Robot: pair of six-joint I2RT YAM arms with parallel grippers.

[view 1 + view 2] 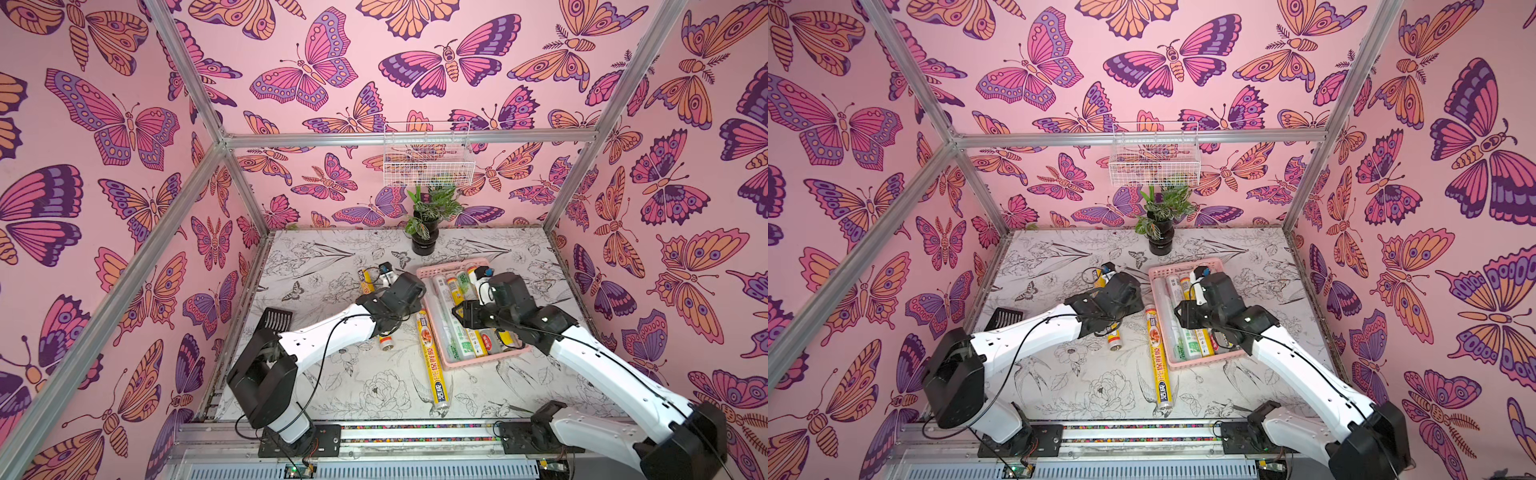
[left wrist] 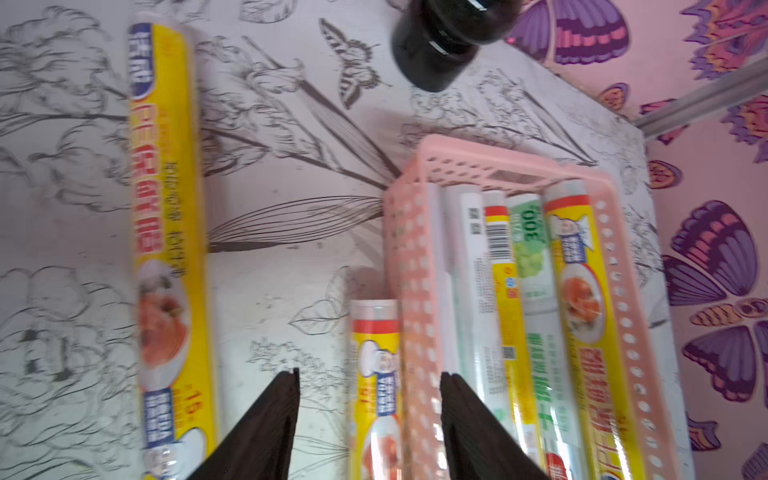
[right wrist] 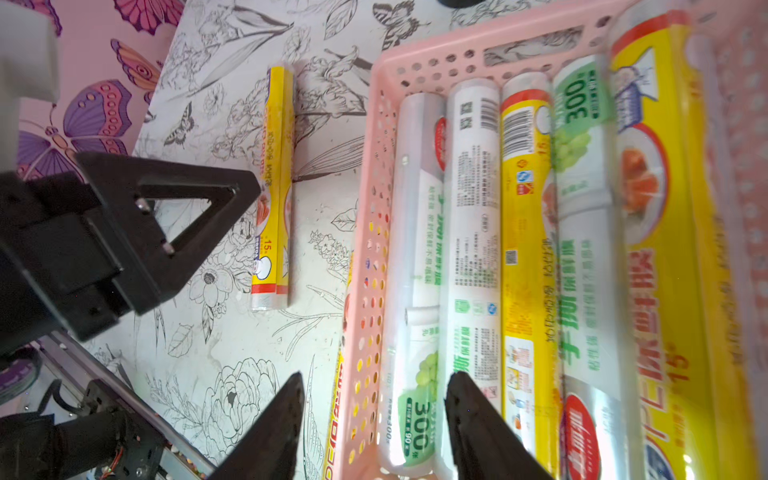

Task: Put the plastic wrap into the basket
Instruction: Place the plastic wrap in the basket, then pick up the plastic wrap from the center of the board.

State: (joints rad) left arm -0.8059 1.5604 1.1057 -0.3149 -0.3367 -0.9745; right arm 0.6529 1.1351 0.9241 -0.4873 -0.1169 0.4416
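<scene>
I need to lay the second yellow roll lengthwise into the basket, so I should next grab its middle, across its long sides, with my left gripper.
The pink basket [image 1: 453, 268] [image 1: 1183, 264] sits right of the table's middle and holds several rolls of plastic wrap [image 1: 453, 324] [image 3: 528, 249], yellow and silvery-white with green print. One long yellow roll [image 1: 432, 361] [image 1: 1158, 361] lies along its left wall. A second yellow roll [image 1: 365, 280] [image 2: 166, 249] [image 3: 274, 187] lies further left, partly under my left arm. My left gripper [image 2: 370, 374] hangs open above the roll [image 2: 376, 365] beside the basket wall [image 2: 411, 270]. My right gripper [image 3: 376, 376] is open over the basket's left wall [image 3: 374, 208] and a silvery-white roll [image 3: 415, 249].
A black potted plant [image 1: 424, 237] stands at the back, behind the basket. A white wire basket [image 1: 428, 162] hangs on the back wall. A black slotted scoop [image 1: 276, 318] lies at the left edge. Butterfly-print walls and metal rails close in the table.
</scene>
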